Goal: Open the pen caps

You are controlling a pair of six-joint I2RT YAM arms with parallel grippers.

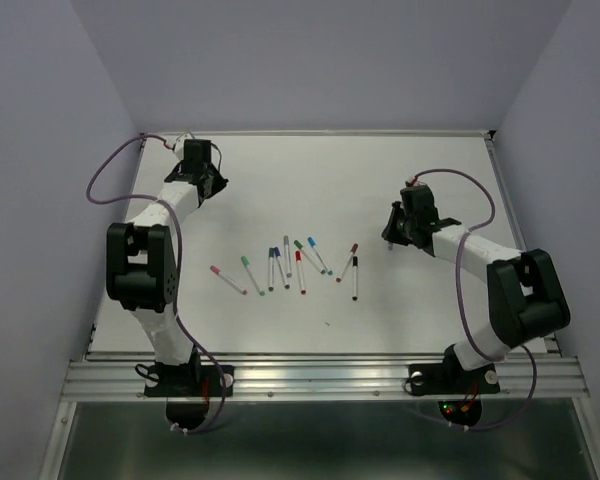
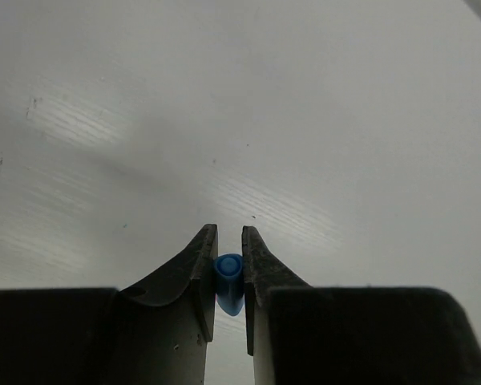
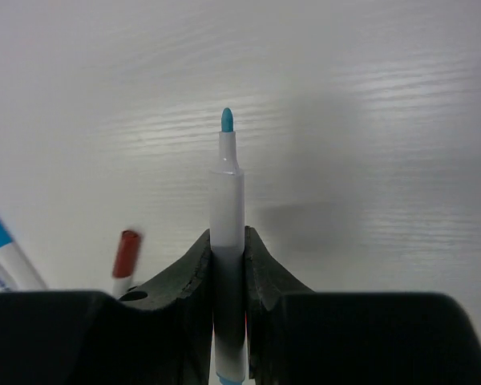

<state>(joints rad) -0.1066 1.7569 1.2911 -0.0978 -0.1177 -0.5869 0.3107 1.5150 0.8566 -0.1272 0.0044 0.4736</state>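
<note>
The left gripper should keep its hold on the blue pen cap [image 2: 228, 281] and move about 7 cm down and about 2 cm to the left first, before it lets go. The cap is well above the table and would fall if the gripper opened now.
My left gripper [image 1: 200, 160] is at the far left of the table and is shut on a small blue pen cap [image 2: 228, 281], which sits upright between its fingers [image 2: 229, 241]. My right gripper [image 1: 392, 236] is right of centre and is shut on a white pen [image 3: 227, 208] with no cap. The pen's light blue tip [image 3: 227, 120] points away from the gripper [image 3: 227, 241]. Several capped pens [image 1: 300, 270] lie in a loose row in the middle of the white table [image 1: 280, 190]. Their caps are pink, green, blue, grey, red, light blue, brown-red and black.
A brown-red capped pen [image 3: 126, 261] and a light-blue capped pen [image 3: 4, 249] lie just left of my right gripper. Purple walls stand on three sides. A metal rail [image 1: 320, 375] runs along the near edge.
</note>
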